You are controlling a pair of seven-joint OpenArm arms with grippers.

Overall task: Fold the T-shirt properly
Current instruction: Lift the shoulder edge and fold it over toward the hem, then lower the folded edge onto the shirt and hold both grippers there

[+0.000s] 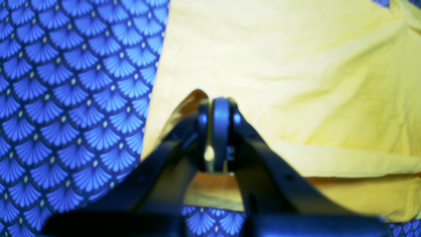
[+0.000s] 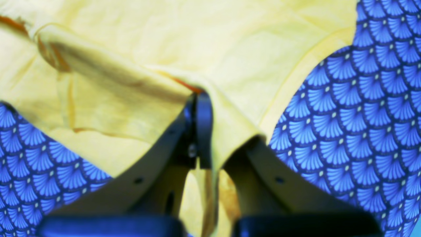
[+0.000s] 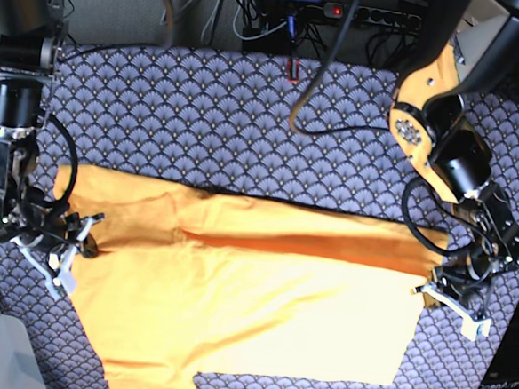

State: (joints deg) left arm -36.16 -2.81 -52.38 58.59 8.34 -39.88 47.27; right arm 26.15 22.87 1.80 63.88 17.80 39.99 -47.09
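The T-shirt's edge in my fingers sits low over the lower layer [image 3: 346, 227], so it is time to open my left gripper now, and the T-shirt [image 3: 251, 310] would settle there.
The yellow-orange T-shirt [image 3: 251, 310] lies spread across the table, its upper long edge folded over into a darker band. My left gripper [image 3: 424, 289] is at the shirt's right edge, shut on a lifted fold of fabric; in the left wrist view [image 1: 217, 102] the fingers are pressed together with the T-shirt [image 1: 279, 65] pinched between them. My right gripper [image 3: 92, 236] is at the shirt's left end. In the right wrist view [image 2: 197, 97] it is shut on the T-shirt [image 2: 197, 39], which drapes over one finger.
A fan-patterned blue cloth [image 3: 246, 131] covers the table. Cables and a power strip [image 3: 379, 16] run along the back edge. A small dark object [image 3: 292, 69] sits at the back centre. Both arms' bodies stand at the table's sides.
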